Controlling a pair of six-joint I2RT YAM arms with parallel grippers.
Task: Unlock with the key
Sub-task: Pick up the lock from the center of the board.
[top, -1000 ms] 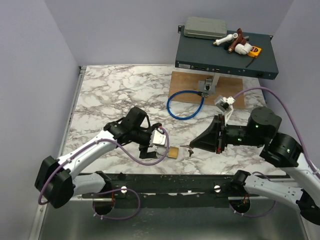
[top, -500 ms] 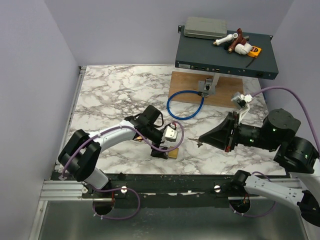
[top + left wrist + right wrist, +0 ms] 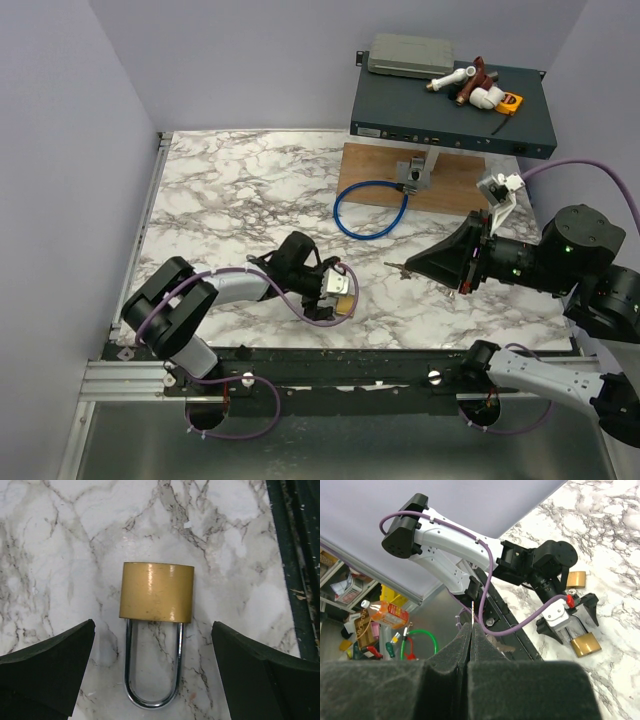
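My left gripper's fingers stop short of the padlock's brass body (image 3: 157, 592), at the shackle (image 3: 152, 700). Closing now would miss the body, so moving about 2 cm to the right and about 2 cm back toward my base comes next, before closing.
A brass padlock (image 3: 156, 592) lies flat on the marble table (image 3: 230, 190) near its front edge, its silver shackle (image 3: 152, 700) pointing toward my left wrist camera. My left gripper (image 3: 153, 630) is open, and its fingers (image 3: 47, 672) stand on either side of the shackle without touching it. In the top view the padlock (image 3: 343, 287) sits at the left gripper (image 3: 335, 292). My right gripper (image 3: 471, 630) is shut on the key (image 3: 472, 614), whose thin tip pokes out past the pads. It hovers right of the padlock (image 3: 585, 643). A second brass padlock (image 3: 576, 579) lies beside the left wrist.
A blue cable loop (image 3: 370, 210) lies mid-table beside a wooden board (image 3: 455, 190) that carries a grey metal fitting (image 3: 415, 170). Behind it a dark blue box (image 3: 450, 105) bears pipe fittings and a grey case. The black front rail (image 3: 330, 365) runs close below the padlock.
My left gripper has swung right and lower, and now straddles the padlock's shackle. My right gripper has pulled back to the right and risen with the key still in it.
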